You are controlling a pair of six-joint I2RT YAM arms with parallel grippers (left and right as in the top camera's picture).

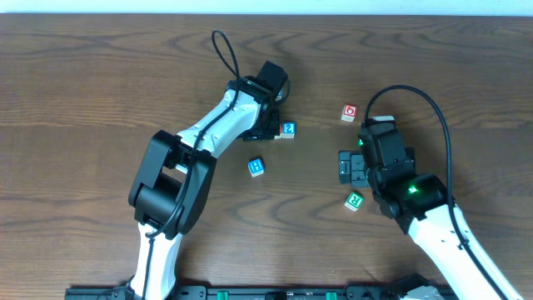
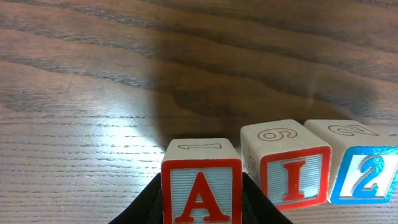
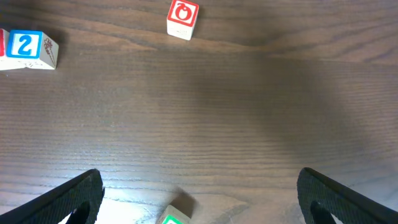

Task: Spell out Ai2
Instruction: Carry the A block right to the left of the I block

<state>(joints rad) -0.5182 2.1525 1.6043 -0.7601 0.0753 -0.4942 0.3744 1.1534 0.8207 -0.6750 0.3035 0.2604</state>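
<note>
The red "A" block is over empty, flat table and would end upright beside the "I" block, so it is now time for my left gripper to release it.
In the left wrist view my left gripper (image 2: 201, 208) is shut on the red "A" block (image 2: 201, 190), which stands on the table just left of the red "I" block (image 2: 293, 169) and the blue "2" block (image 2: 368, 174). In the overhead view only the blue "2" block (image 1: 288, 129) shows beside the left gripper (image 1: 271, 127); the A and I blocks are hidden under it. My right gripper (image 1: 348, 167) is open and empty; its fingers spread wide in the right wrist view (image 3: 199, 196), which also shows the "2" block (image 3: 28, 48).
A blue block (image 1: 256, 167) lies in front of the row. A red-and-white block (image 1: 349, 112) lies at the back right, also in the right wrist view (image 3: 183, 18). A green block (image 1: 355, 201) lies by my right gripper (image 3: 174, 218).
</note>
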